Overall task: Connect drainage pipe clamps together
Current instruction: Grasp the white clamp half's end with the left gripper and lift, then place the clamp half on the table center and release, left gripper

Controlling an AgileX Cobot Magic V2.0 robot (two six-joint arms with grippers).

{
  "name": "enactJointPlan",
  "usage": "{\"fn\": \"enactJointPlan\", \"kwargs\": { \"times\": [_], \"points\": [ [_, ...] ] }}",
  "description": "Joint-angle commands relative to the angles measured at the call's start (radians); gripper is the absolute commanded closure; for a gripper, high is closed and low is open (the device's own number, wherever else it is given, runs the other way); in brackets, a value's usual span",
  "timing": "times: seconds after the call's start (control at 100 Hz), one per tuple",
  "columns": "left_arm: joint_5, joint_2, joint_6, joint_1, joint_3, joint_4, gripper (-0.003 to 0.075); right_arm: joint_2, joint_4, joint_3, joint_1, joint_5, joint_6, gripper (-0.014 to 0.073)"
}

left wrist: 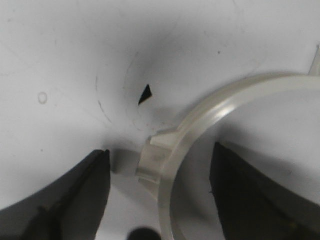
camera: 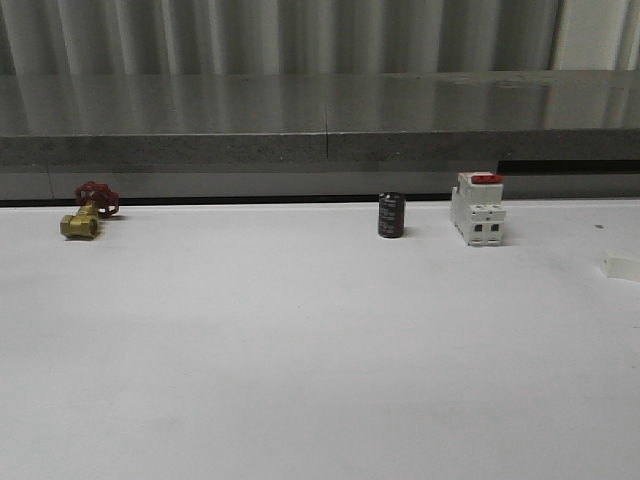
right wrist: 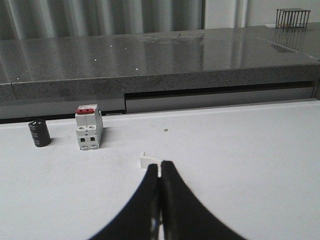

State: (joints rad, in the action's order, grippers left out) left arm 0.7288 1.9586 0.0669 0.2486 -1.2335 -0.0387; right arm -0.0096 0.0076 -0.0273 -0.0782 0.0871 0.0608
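Note:
My left gripper closes on the clamp half's middle tab [left wrist: 152, 160] next. In the left wrist view the tab sits between my fingers, low over the table, so closing now would catch it.
A white curved drainage pipe clamp [left wrist: 210, 107] lies on the white table, and its flat middle tab [left wrist: 152, 160] points toward one finger. My left gripper [left wrist: 160, 170] hangs open just over it. The tab and part of the arc sit between the two dark fingers [left wrist: 85, 195], which are wide apart and do not touch the clamp. Only this one arc is visible under my left gripper, so I cannot tell whether a second half is joined to it. My right gripper [right wrist: 160, 167] is shut well above the table with nothing held.
Another white clamp half [right wrist: 148, 160] [camera: 622, 265] lies just beyond the right fingertips. At the back stand a black cylinder [camera: 391, 215], a white switch with a red top [camera: 477, 208] and a brass valve with a red handle [camera: 88, 210]. Behind them runs a grey ledge [camera: 320, 140].

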Motion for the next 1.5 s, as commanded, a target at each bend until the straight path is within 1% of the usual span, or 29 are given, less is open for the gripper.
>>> {"fn": "enactJointPlan", "kwargs": {
  "times": [0.0,0.08,0.13,0.15,0.2,0.27,0.36,0.48,0.58,0.69,0.79,0.86,0.93,1.05,1.19,1.33,1.36,1.41,1.48,1.49],
  "points": [
    [-0.046,-0.044,0.008,0.002,-0.03,-0.005,0.0338,-0.02,0.001,0.016,-0.005,-0.073,-0.014,0.0659],
    [-0.067,-0.044,0.008,0.002,-0.03,-0.007,0.0439,-0.02,0.001,0.016,-0.005,-0.073,-0.014,0.0659],
    [-0.073,-0.044,0.008,0.002,-0.03,-0.007,0.0538,-0.02,0.001,0.016,-0.005,-0.073,-0.014,0.0659],
    [-0.073,-0.044,0.008,0.002,-0.03,-0.007,0.0563,-0.02,0.001,0.016,-0.005,-0.073,-0.014,0.0659],
    [-0.073,-0.044,0.008,0.002,-0.03,-0.007,0.0657,-0.02,0.001,0.016,-0.005,-0.073,-0.014,0.0659],
    [-0.066,-0.044,0.008,0.002,-0.03,-0.007,0.0742,-0.02,0.001,0.016,-0.005,-0.073,-0.014,0.0659],
    [-0.026,-0.054,0.008,-0.008,-0.032,-0.007,0.0741,-0.02,0.001,0.016,-0.005,-0.073,-0.014,0.0659],
    [-0.004,-0.092,0.008,-0.063,-0.032,0.006,0.0741,-0.02,0.001,0.016,-0.005,-0.073,-0.014,0.0659],
    [-0.016,-0.127,0.008,-0.138,-0.039,0.039,0.0741,-0.02,0.001,0.016,-0.005,-0.073,-0.014,0.0659],
    [-0.027,-0.137,0.015,-0.215,-0.042,0.161,0.0741,-0.02,0.001,0.016,-0.005,-0.073,-0.014,0.0659],
    [-0.049,-0.135,0.015,-0.301,-0.042,0.234,0.0741,-0.02,0.001,0.016,-0.005,-0.073,-0.014,0.0659],
    [-0.069,-0.131,0.018,-0.363,-0.042,0.245,0.0741,-0.02,0.001,0.016,-0.005,-0.073,-0.014,0.0659],
    [-0.096,-0.124,0.056,-0.422,-0.042,0.245,0.0741,-0.02,0.001,0.016,-0.005,-0.073,-0.014,0.0659],
    [-0.125,-0.096,0.066,-0.501,-0.042,0.258,0.0741,-0.02,0.001,0.016,-0.005,-0.073,-0.014,0.0659],
    [-0.13,-0.052,0.066,-0.55,-0.042,0.291,0.0741,-0.02,0.001,0.016,-0.005,-0.073,-0.014,0.0659],
    [-0.13,-0.037,0.066,-0.563,-0.042,0.294,0.0738,-0.02,0.001,0.016,-0.005,-0.073,-0.014,0.0659],
    [-0.13,-0.037,0.066,-0.565,-0.042,0.294,0.0731,-0.02,0.001,0.016,-0.005,-0.073,-0.014,0.0659],
    [-0.13,-0.037,0.066,-0.565,-0.042,0.294,0.0699,-0.02,0.001,0.016,-0.005,-0.073,-0.014,0.0659],
    [-0.13,-0.037,0.064,-0.565,-0.044,0.294,0.0611,-0.02,0.001,0.016,-0.005,-0.073,-0.014,0.0659],
    [-0.13,-0.037,0.064,-0.565,-0.044,0.294,0.0589,-0.02,0.001,0.016,-0.005,-0.073,-0.014,0.0659]
  ]
}}
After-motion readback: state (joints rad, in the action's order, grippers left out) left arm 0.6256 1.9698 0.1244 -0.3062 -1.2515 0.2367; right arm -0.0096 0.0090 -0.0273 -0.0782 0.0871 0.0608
